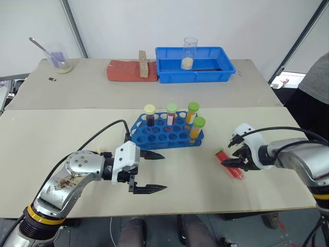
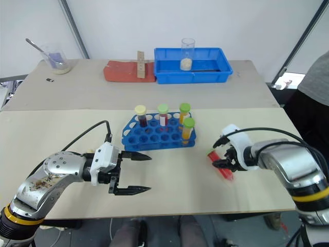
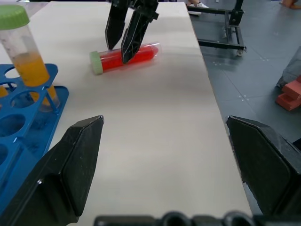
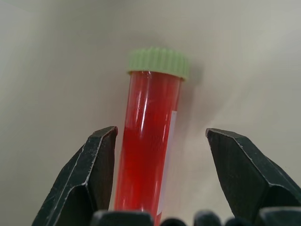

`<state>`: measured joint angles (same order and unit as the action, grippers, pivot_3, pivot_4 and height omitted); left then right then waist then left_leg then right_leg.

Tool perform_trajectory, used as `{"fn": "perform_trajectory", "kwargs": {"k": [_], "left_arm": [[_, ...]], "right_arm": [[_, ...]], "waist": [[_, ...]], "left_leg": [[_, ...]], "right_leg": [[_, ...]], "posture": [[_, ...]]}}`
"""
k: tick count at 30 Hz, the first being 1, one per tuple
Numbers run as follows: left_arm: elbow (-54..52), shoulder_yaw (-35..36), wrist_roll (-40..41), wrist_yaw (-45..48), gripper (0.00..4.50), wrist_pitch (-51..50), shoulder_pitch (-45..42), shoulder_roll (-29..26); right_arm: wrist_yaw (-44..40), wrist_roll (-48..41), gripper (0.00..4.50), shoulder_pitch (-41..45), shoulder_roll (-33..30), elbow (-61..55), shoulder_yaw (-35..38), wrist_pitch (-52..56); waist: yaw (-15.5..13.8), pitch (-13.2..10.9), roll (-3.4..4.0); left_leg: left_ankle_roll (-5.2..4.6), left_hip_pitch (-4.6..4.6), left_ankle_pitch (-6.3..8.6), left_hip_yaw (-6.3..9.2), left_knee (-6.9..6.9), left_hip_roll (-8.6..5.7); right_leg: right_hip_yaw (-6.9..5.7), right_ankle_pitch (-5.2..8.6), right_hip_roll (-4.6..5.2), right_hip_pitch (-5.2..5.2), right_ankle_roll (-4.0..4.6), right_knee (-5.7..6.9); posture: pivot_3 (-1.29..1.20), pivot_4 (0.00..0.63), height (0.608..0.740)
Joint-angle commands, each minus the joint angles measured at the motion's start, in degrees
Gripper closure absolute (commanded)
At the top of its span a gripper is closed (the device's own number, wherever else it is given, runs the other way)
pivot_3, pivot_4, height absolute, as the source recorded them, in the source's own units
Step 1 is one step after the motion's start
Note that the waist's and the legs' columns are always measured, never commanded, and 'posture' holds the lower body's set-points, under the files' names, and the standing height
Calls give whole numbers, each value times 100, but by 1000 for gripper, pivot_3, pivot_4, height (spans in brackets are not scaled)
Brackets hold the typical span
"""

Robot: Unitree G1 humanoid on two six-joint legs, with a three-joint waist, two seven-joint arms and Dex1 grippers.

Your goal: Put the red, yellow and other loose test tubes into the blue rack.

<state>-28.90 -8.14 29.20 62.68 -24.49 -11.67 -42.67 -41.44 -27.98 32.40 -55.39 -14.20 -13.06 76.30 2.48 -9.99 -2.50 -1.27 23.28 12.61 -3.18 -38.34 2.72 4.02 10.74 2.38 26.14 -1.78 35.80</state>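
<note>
My right gripper closes now, since my fingers reach down beside the red tube's body (image 4: 146, 136) below its green cap (image 4: 159, 62). Closing now would catch the tube.
A red test tube (image 1: 236, 173) with a green cap lies on the table, right of the blue rack (image 1: 154, 138). My right gripper (image 1: 231, 164) points down over it, open, with the tube (image 4: 148, 141) between its fingers. One finger is close against the tube and the other stands apart from it. Several capped tubes stand upright in the rack: a dark red one with a cream cap (image 1: 149, 116), a red one (image 1: 171, 114) and two yellow-orange ones (image 1: 192, 112). My left gripper (image 1: 163, 172) hovers wide open just in front of the rack, holding nothing.
A larger blue tray (image 1: 169, 77) holding a glass beaker (image 1: 189, 54) sits at the back, beside a red-orange block (image 1: 126, 72) and a wooden piece (image 1: 143, 63). A glass with a spoon (image 1: 59, 59) stands far left. A person (image 1: 316, 77) stands at the right edge.
</note>
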Motion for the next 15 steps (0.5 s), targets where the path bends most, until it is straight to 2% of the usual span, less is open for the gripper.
{"fn": "perform_trajectory", "kwargs": {"k": [1,8,15], "left_arm": [[-232,-54,-45,-83,0,108,28,78],[-177,-265,-194,-160,0,206,17,215],[-20,-164,-140,-67,0,181,42,234]], "right_arm": [[-338,31,1369,414,-187,226,-369,214],[-973,133,3531,1091,-461,647,-1289,370],[-1418,44,3548,1204,-679,465,-1217,222]], "waist": [[-6,0,0],[-16,0,0],[-19,-1,2]], "left_leg": [[0,1,0,0,0,0],[0,3,0,-1,-2,0],[0,2,0,-1,-3,0]], "right_leg": [[0,-4,0,0,-6,0],[0,-5,1,1,-9,-1],[-1,-7,0,3,-12,1]], "posture": [[0,150,740],[0,150,740],[0,150,740]]}}
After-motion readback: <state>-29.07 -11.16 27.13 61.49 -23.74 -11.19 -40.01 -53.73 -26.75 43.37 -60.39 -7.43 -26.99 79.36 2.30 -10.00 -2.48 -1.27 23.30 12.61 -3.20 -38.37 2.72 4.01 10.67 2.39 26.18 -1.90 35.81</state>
